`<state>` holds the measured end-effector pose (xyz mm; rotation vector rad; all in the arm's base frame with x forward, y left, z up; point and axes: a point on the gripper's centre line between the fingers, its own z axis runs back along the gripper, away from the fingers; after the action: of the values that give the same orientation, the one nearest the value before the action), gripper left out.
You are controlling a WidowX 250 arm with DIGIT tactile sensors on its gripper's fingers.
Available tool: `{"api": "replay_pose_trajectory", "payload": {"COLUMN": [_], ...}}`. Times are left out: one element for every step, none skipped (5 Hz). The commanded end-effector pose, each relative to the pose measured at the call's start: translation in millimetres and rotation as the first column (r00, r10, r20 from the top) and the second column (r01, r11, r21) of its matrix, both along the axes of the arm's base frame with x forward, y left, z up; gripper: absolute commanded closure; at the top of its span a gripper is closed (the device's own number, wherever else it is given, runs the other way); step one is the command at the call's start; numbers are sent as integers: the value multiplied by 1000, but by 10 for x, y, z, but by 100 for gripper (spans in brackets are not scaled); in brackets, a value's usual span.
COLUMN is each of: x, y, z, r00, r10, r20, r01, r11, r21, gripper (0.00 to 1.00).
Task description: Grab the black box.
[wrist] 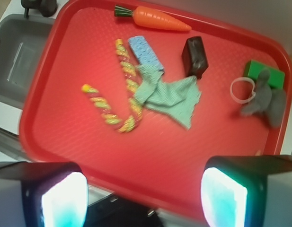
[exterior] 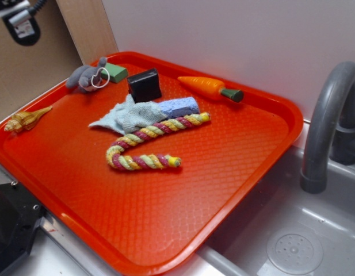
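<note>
I will lift the black box off the red tray point(exterior: 183, 218). For that, my gripper will grab the box by its opposite sides next.
The black box point(exterior: 145, 85) stands tilted on its edge on the red tray point(exterior: 183, 218), near the back, touching the light blue cloth point(exterior: 128, 117). In the wrist view the black box point(wrist: 195, 56) lies above the middle, right of the blue sponge point(wrist: 145, 52). My gripper point(wrist: 145, 198) is open and empty, high above the tray's left side, far from the box. Its two fingers point(wrist: 65, 201) show at the bottom corners of the wrist view. Part of the gripper shows at the top left corner of the exterior view.
A green block point(exterior: 115, 72) and a grey plush toy point(exterior: 84, 77) with a white ring sit at the tray's back left. An orange carrot point(exterior: 209, 87), a blue sponge point(exterior: 177, 107), a striped rope point(exterior: 144, 144) and a yellow toy point(exterior: 25, 120) lie around. A sink with a grey faucet point(exterior: 329, 121) is to the right.
</note>
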<state>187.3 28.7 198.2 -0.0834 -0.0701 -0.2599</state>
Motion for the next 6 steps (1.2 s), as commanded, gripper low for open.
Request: {"api": "replay_pose_trajectory", "payload": {"x": [565, 829, 1034, 1204, 1383, 1447], "y": [433, 331, 236, 137, 80, 89], "z": [-333, -534, -737, -993, -1328, -1544], "r00": [998, 986, 976, 982, 991, 997], "r10": [-33, -100, -103, -86, -65, -48], "r20": [53, 135, 190, 168, 117, 61], "r01": [33, 90, 69, 64, 39, 38], "r11": [999, 993, 982, 989, 976, 986], "r21": [13, 82, 174, 134, 214, 165], "gripper": [0, 0, 0, 0, 0, 0]}}
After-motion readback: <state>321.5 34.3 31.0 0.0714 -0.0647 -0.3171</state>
